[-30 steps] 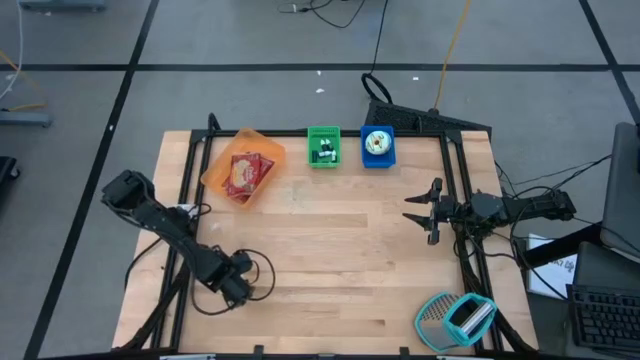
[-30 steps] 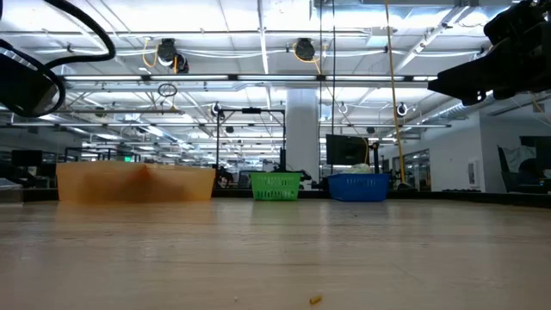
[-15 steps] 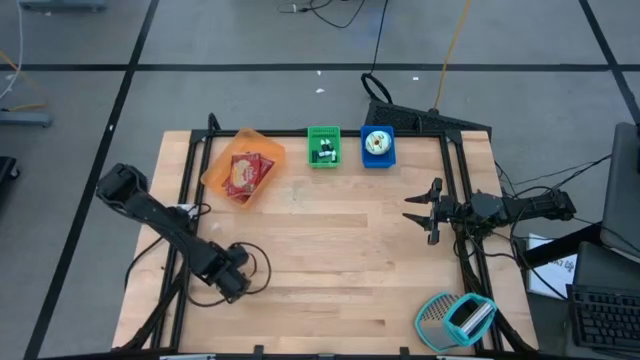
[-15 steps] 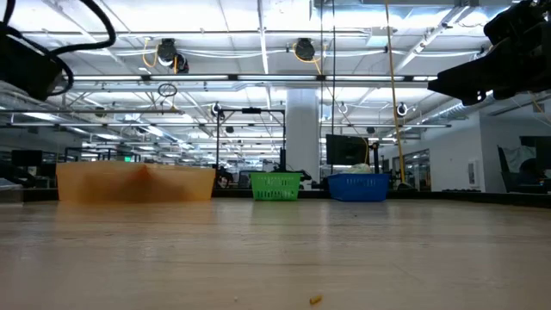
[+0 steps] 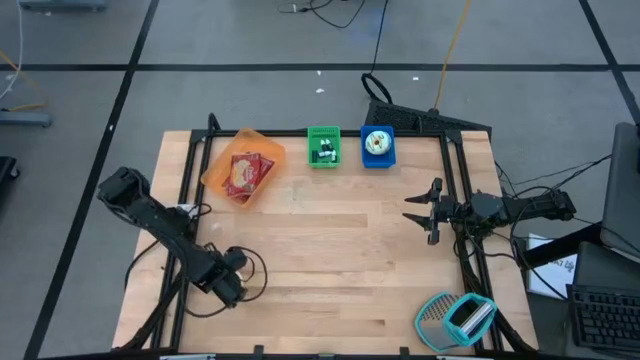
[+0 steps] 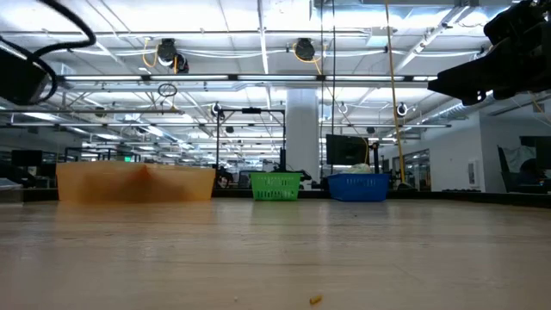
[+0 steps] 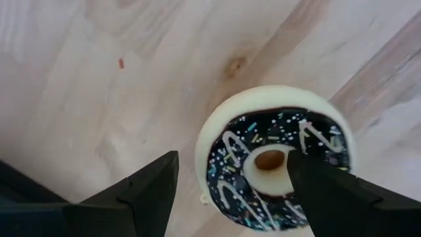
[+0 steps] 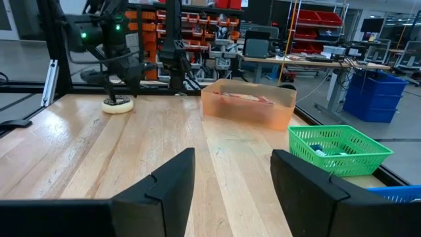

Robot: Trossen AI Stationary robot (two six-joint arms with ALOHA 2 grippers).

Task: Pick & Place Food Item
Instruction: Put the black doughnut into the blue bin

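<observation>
Next, my left gripper grabs the donut by its ring between hole and rim (image 7: pixel 312 148), to place it in the blue basket with the other one.
A donut (image 7: pixel 273 158) with dark icing, white drizzle and sprinkles lies flat on the wooden table at its near left; the right wrist view also shows the donut (image 8: pixel 117 105). My left gripper (image 7: pixel 233 172) points straight down over it, open. One finger (image 7: pixel 141 191) stands outside the donut's rim, the other finger (image 7: pixel 325 187) over its hole. In the high view the left gripper (image 5: pixel 226 282) hides the donut. My right gripper (image 5: pixel 420 212) waits open and level at the right edge, holding nothing. My left gripper comes at the donut from above. One fingertip (image 7: pixel 297 161) shows over the edge of the hole (image 7: pixel 268 160), and the other stands clear of the outer rim (image 7: pixel 200 155). Whether any finger touches the donut I cannot tell.
Along the far edge stand an orange bin (image 5: pixel 243 166) with a red packet (image 5: pixel 245 172), a green basket (image 5: pixel 323 146) and a blue basket (image 5: pixel 377 146) holding a round item. A teal object (image 5: pixel 457 318) lies at the near right corner. Bare wood fills the middle.
My left gripper has shifted a little toward the table's left edge and rolled slightly about its downward axis, staying open. The right arm has kept still.
</observation>
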